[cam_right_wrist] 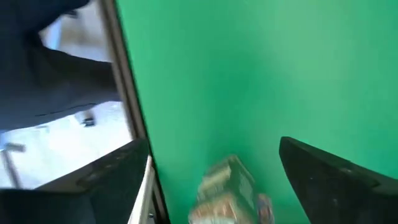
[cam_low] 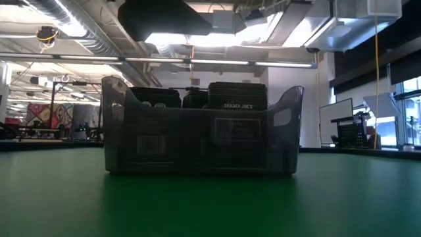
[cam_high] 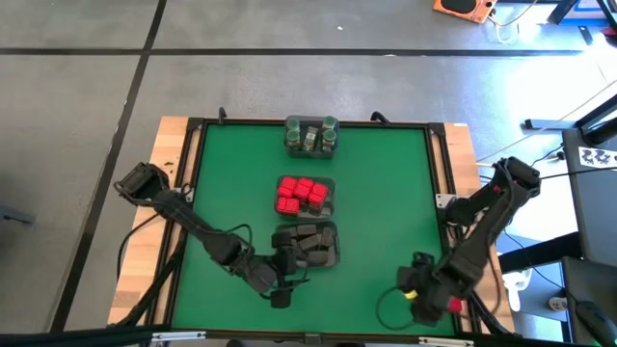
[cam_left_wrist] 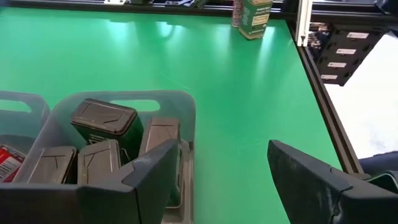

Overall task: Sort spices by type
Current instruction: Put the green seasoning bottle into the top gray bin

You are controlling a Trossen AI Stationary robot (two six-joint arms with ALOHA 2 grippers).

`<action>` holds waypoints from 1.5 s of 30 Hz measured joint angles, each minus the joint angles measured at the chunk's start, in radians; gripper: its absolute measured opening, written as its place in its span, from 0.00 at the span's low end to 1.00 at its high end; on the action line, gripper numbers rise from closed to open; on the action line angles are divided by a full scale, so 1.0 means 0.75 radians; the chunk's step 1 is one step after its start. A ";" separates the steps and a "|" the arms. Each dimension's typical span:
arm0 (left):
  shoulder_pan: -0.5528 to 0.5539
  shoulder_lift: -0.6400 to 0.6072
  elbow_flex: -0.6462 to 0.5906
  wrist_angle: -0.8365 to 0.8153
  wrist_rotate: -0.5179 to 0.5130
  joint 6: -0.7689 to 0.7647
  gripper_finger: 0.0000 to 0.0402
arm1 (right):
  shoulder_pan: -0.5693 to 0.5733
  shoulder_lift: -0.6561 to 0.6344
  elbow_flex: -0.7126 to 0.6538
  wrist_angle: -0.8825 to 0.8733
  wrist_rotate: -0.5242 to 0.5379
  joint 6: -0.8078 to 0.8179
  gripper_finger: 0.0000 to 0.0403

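Observation:
My right gripper will next grab the spice jar's green-lidded end, to sort it with the far tray's other jars.
Three clear trays stand in a row down the middle of the green mat. The far one (cam_high: pixel 310 136) holds green-lidded jars, the middle one (cam_high: pixel 306 195) red boxes, the near one (cam_high: pixel 307 245) dark grey tins (cam_left_wrist: pixel 102 121). My left gripper (cam_high: pixel 281 289) (cam_left_wrist: pixel 222 149) is open beside the near tray's near left corner, with bare mat between its fingers. My right gripper (cam_high: pixel 416 294) (cam_right_wrist: pixel 214 146) is open and points down near the mat's near right corner. A small, blurred spice container with a pale label (cam_right_wrist: pixel 225 186) shows below it, between the fingers and apart from both.
A black rail (cam_left_wrist: pixel 317 74) and the wooden table frame (cam_high: pixel 172 145) border the mat. Bare mat lies on the left and right of the tray row. In the low view the dark-tin tray (cam_low: pixel 200 135) fills the middle, with mat in front of it.

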 joint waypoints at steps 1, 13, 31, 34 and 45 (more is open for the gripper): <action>0.005 0.000 0.000 0.000 0.001 0.000 0.62 | 0.032 0.000 0.000 -0.028 0.022 0.044 0.89; 0.053 0.000 0.000 0.000 0.000 -0.020 0.62 | 0.332 0.000 0.000 -0.119 0.139 0.478 0.86; 0.057 0.000 0.000 -0.001 0.001 -0.029 0.62 | 0.427 0.004 -0.154 -0.021 0.212 0.673 0.85; 0.057 0.000 -0.001 -0.001 0.001 -0.029 0.62 | 0.427 0.004 -0.174 0.011 0.203 0.675 0.78; 0.056 -0.057 -0.001 -0.087 0.001 0.058 0.62 | 0.336 -0.013 -0.179 0.042 0.244 0.617 0.50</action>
